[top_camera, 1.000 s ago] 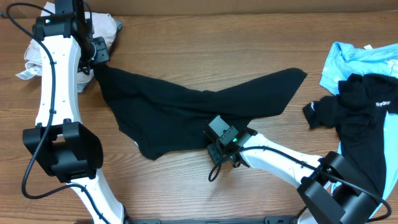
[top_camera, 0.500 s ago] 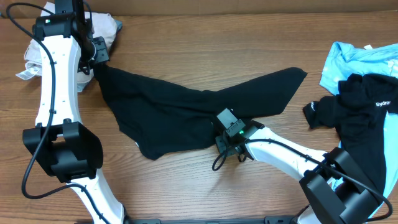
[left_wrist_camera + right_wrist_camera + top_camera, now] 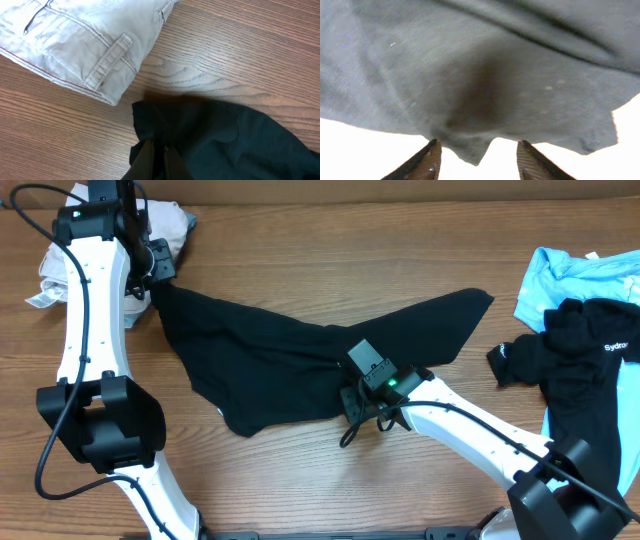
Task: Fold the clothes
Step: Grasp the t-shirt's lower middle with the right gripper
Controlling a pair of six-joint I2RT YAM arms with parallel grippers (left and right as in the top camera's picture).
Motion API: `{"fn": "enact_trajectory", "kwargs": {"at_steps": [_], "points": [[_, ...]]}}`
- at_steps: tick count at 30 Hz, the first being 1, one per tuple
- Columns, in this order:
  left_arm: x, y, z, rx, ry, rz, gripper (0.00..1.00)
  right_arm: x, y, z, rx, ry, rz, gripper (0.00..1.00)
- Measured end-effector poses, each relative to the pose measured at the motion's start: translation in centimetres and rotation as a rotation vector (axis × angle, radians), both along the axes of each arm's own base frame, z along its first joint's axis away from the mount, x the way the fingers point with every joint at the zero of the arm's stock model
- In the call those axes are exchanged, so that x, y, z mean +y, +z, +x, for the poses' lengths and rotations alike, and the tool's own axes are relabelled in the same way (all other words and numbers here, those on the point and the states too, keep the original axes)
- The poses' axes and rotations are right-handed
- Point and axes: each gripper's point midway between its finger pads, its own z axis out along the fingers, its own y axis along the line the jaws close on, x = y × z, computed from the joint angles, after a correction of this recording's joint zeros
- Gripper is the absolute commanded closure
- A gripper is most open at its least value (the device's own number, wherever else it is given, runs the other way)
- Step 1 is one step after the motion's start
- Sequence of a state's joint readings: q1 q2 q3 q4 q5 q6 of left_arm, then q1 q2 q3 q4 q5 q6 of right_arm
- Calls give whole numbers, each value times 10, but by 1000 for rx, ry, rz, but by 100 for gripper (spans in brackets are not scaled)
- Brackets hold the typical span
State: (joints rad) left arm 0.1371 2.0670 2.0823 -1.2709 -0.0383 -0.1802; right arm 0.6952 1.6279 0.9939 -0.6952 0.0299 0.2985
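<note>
The robot's right gripper should next grab the black T-shirt's near hem at its protruding point (image 3: 347, 414) (image 3: 473, 152), so that both grippers can stretch the T-shirt out and lay it down for folding.
A plain black T-shirt (image 3: 300, 355) lies spread across the middle of the table. My left gripper (image 3: 157, 280) is shut on its far-left corner; in the left wrist view the fingers (image 3: 148, 159) pinch the black cloth (image 3: 220, 140) beside the beige shorts (image 3: 75, 40). At the shirt's near hem my right gripper (image 3: 352, 402) is open. Seen from the right wrist, its fingers (image 3: 427, 161) stand apart with a point of the cloth's edge (image 3: 475, 150) hanging between them, not pinched. A white-lettered black shirt (image 3: 580, 370) lies on a light blue shirt (image 3: 570, 275) at the right.
The beige shorts (image 3: 172, 225) lie at the far left corner, partly under my left arm (image 3: 85, 310). The pile of two shirts fills the right edge. Bare wooden tabletop (image 3: 300, 250) runs behind and in front of the black T-shirt.
My right gripper has shifted a little up and to the right along the shirt's near hem. The left gripper and the shirt's corner have not moved.
</note>
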Motion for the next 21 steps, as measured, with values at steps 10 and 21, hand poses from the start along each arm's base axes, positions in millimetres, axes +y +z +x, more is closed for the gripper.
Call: {"fn": "enact_trajectory", "kwargs": {"at_steps": [10,21], "points": [[0,0,1,-5,0,1,96,1,-29,-15,76,27,9,47],[0,1,3,-14,0,2,96,10,-40,-7,62,49,29,73]]}}
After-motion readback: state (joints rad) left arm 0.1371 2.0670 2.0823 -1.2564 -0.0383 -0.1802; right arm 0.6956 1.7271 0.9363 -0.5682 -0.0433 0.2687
